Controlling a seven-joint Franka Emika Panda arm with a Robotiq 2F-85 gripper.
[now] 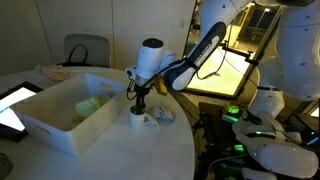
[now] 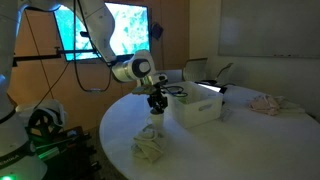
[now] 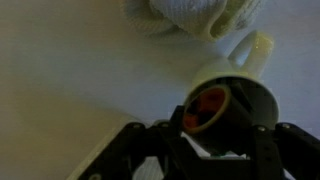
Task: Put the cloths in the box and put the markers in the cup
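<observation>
The dark marker points down inside the upright cup's open rim and would land in the cup, so it is time for my gripper to release it now.
My gripper hangs just above the small white cup, beside the big white box. Its jaws are shut on a dark marker, and orange shows inside the white cup in the wrist view. A yellow-green cloth lies inside the box. A pale cloth lies on the table past the cup's handle. In both exterior views the gripper stands over the cup, with the pale cloth in front of it in the second.
A tablet lies at the table's edge beside the box. A crumpled pinkish cloth sits far across the round table. A chair stands behind the table. My own base with green lights is off the table's side.
</observation>
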